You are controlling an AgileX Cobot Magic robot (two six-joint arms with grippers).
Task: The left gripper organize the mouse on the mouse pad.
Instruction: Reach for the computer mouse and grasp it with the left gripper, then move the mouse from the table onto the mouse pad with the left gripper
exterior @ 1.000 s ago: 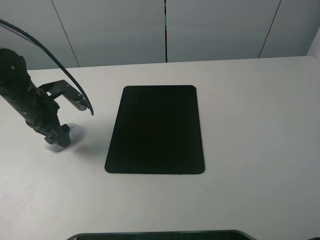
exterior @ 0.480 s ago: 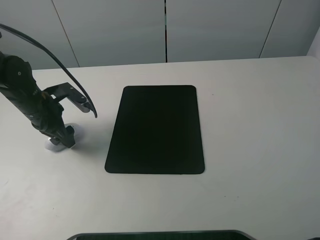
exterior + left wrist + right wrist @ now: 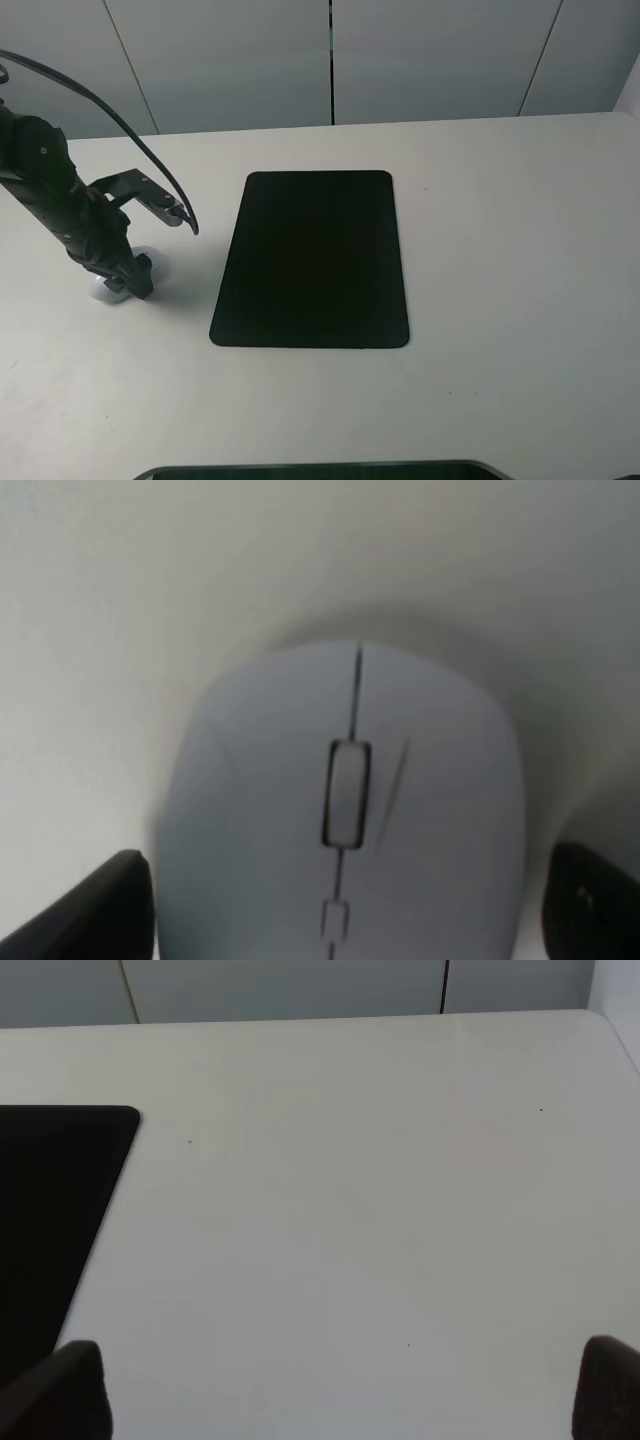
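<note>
My left gripper grabs the white mouse by its long sides next, to put it on the mouse pad.
The white mouse lies on the table left of the black mouse pad, apart from it. My left gripper is down over the mouse and covers most of it in the exterior view. In the left wrist view the mouse fills the frame, scroll wheel up. A dark fingertip sits just off each of its sides, so my left gripper straddles it open. My right gripper is open over bare table, with a corner of the pad in its view.
The pale table stretches right of the pad. A dark edge runs along the table's front. Grey wall panels stand behind the table's back edge. The left arm's cable arcs above the table.
The left arm has shifted slightly right and settled lower over the mouse, hiding more of it. The mouse and the pad have not moved.
</note>
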